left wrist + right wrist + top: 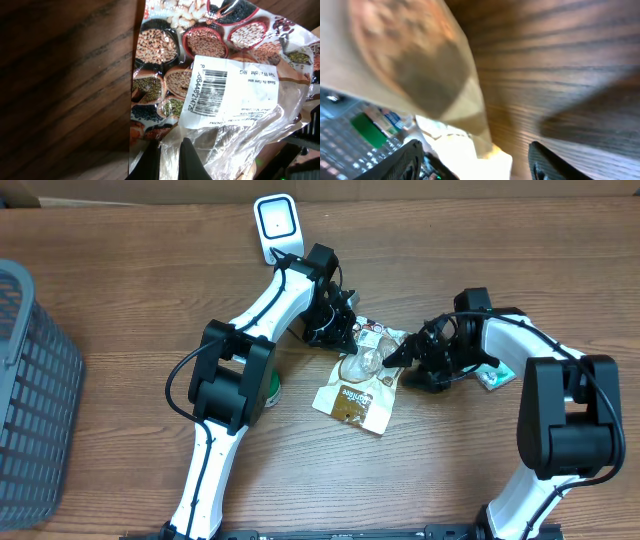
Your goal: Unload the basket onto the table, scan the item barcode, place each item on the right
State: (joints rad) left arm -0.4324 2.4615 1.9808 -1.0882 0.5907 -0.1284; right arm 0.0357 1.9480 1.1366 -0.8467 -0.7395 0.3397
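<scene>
Next, my right gripper grabs the brown pouch by its side edge [394, 388] and keeps the white barcode label uncovered to scan.
The item is a brown pouch [358, 388] with printed bowls of beans and a clear plastic end, lying mid-table. In the left wrist view its white barcode label [207, 92] faces the camera. My left gripper [345, 332] is at the pouch's far end, shut on the crinkled clear plastic [169, 156]. At the pouch's right side my right gripper [400, 356] is open, its fingers [406, 159] spread wide around a corner of the pouch [420, 65] without clamping it. The white scanner [276, 225] stands at the table's back.
A grey mesh basket [30, 390] fills the left edge of the table. A green round object [273, 388] lies by the left arm's elbow. Under the right arm, to the right of the pouch, lies a teal packet [494, 378].
</scene>
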